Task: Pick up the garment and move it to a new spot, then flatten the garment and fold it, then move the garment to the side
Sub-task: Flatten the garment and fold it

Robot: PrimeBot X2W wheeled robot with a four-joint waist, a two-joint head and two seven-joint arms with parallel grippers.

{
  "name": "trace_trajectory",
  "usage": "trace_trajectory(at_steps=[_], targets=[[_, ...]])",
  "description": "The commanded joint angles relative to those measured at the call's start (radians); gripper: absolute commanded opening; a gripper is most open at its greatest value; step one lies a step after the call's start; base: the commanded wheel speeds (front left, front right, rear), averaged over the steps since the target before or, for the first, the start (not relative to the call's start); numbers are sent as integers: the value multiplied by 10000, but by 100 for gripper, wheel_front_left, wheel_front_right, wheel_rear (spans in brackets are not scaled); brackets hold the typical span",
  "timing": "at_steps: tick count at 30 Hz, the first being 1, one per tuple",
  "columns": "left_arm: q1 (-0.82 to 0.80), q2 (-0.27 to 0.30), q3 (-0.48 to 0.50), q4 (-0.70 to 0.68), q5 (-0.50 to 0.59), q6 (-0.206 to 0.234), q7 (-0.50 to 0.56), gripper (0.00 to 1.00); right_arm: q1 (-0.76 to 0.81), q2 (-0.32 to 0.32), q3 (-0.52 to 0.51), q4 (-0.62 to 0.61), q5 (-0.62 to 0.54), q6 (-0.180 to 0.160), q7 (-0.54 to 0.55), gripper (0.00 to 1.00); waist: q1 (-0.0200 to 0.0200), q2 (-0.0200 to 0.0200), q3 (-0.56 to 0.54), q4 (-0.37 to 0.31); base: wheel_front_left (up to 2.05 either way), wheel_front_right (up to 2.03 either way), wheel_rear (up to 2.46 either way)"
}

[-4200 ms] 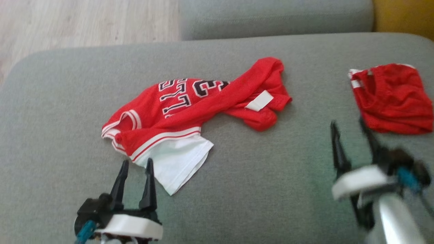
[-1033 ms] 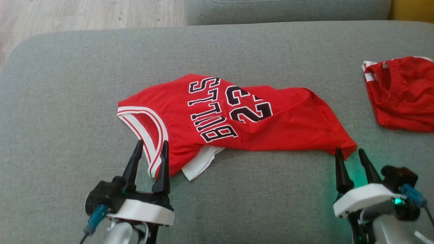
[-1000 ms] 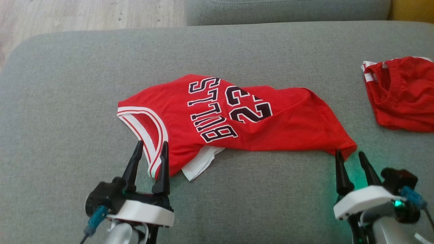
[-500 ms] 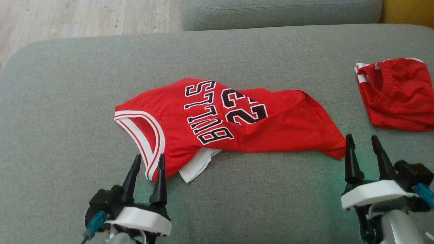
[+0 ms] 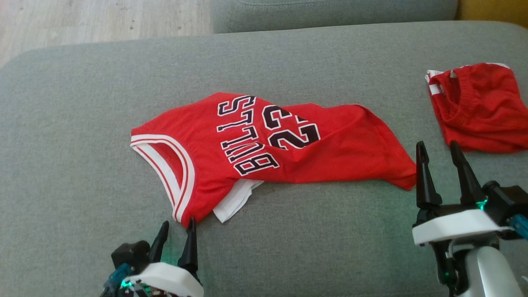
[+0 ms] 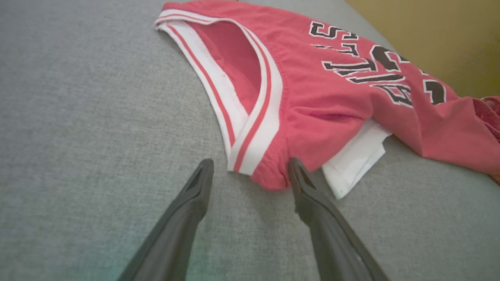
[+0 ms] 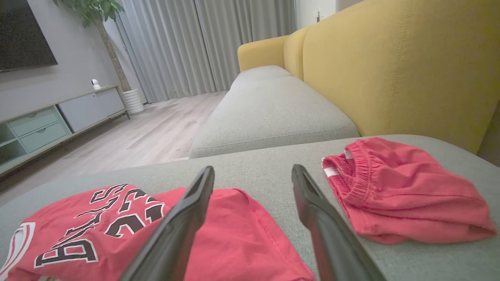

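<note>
I will grab the jersey by its folded shoulder tip beside the striped collar with my left gripper next. That fold puckers up, and the lettered body of the jersey is still rumpled and needs to be spread flat.
The garment, a red jersey with black and white lettering and white-striped trim, lies spread across the grey cushion with a white layer poking out under its near edge. My left gripper is open just short of the jersey's near left corner; in the left wrist view the jersey has that corner right at the tips of the left gripper, not pinched. My right gripper is open and raised beside the jersey's right corner. In the right wrist view the right gripper hangs above the jersey.
Red shorts lie crumpled at the cushion's right end, close to my right gripper; the right wrist view shows the shorts too. A second grey cushion and a yellow sofa back lie beyond. Wooden floor is at the upper left.
Both grippers are still open and empty. The left one has come down, and the right one has moved up and away from the jersey's right corner. The jersey is more spread out than at first.
</note>
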Motion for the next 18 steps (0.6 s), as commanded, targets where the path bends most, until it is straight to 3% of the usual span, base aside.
trace_trajectory(at_steps=[1, 4, 5, 6, 7, 12, 13, 18], targets=[[-176, 26, 327, -179, -48, -81, -58, 100, -129, -36, 241, -406, -40, 65, 13, 100, 0, 0, 8, -19, 0, 0, 0], [-280, -27, 237, -39, -185, -257, -59, 100, -95, -36, 249, -502, -48, 65, 34, 100, 0, 0, 26, -72, 0, 0, 0], [-326, -39, 217, 3, -207, -286, -87, 95, -89, -36, 246, -524, -44, 65, 30, 100, 0, 0, 30, -92, 0, 0, 0], [-377, -50, 197, 41, -220, -311, -123, 86, -83, -36, 246, -540, -43, 65, 26, 100, 0, 0, 34, -111, 0, 0, 0], [-441, -56, 160, 61, -206, -346, -183, 48, -78, -36, 236, -551, -46, 65, 17, 100, 0, 0, 34, -127, 0, 0, 0], [-759, -4, 134, -50, -49, -422, -698, 4, -63, -36, 217, -578, -57, 65, -4, 100, 0, 0, 39, -202, 0, 0, 0], [-818, 31, 162, -146, -3, -414, -801, 0, -63, -36, 209, -586, -59, 65, -6, 100, 0, 0, 51, -216, 0, 0, 0], [-1167, 404, 417, -886, 306, -280, -1114, 0, -88, -36, 177, -625, -31, 65, -42, 100, 0, 0, 166, -284, 0, 0, 0]])
